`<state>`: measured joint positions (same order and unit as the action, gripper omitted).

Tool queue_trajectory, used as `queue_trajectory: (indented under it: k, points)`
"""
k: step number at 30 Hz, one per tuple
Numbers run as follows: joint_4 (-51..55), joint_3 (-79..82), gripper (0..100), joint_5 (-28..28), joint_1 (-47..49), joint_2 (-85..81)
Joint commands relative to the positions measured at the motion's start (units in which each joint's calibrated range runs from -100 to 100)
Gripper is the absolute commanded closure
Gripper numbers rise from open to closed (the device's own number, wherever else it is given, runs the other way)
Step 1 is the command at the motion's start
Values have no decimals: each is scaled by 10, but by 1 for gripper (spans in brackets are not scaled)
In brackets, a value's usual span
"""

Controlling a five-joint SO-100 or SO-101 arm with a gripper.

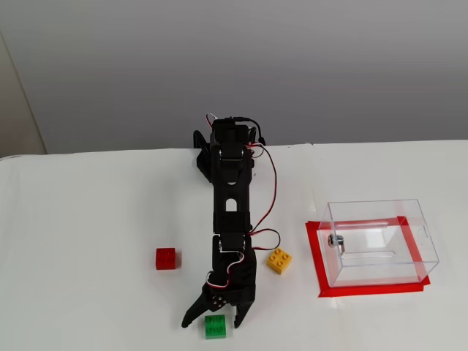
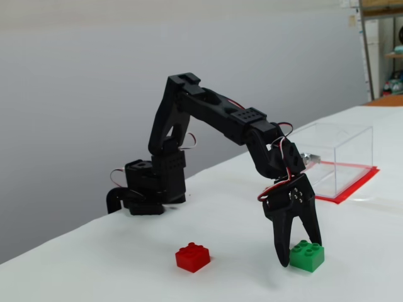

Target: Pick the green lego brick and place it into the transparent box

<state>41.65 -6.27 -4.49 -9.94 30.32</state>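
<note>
My gripper grabs the green lego brick (image 1: 215, 327) by its opposite sides next, to place it into the transparent box.
The green lego brick (image 1: 215, 327) lies on the white table near the front edge, also in the other fixed view (image 2: 307, 256). My gripper (image 1: 212, 322) is open and reaches down over it, one finger on each side of the brick, tips close to the table. In the side-on fixed view the gripper (image 2: 298, 251) straddles the brick without closing on it. The transparent box (image 1: 409, 219) stands empty at the right on a red tape rectangle, well away from the gripper, and shows behind the arm in the other fixed view (image 2: 340, 151).
A red brick (image 1: 166, 258) lies left of the arm, also in the other fixed view (image 2: 192, 257). A yellow studded brick (image 1: 278, 260) lies right of the arm, between it and the box. The arm's base (image 1: 223, 157) stands at the table's far edge.
</note>
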Motion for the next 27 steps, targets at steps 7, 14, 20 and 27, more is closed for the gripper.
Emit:
queue_trajectory:
  k: [7,14,20,27]
  points:
    - [-4,-20,68,2,1,-3]
    - [-4,-19,84,3,1,-3]
    - [-4,-19,84,3,1,-12]
    - [0,-21,84,3,-5,-52]
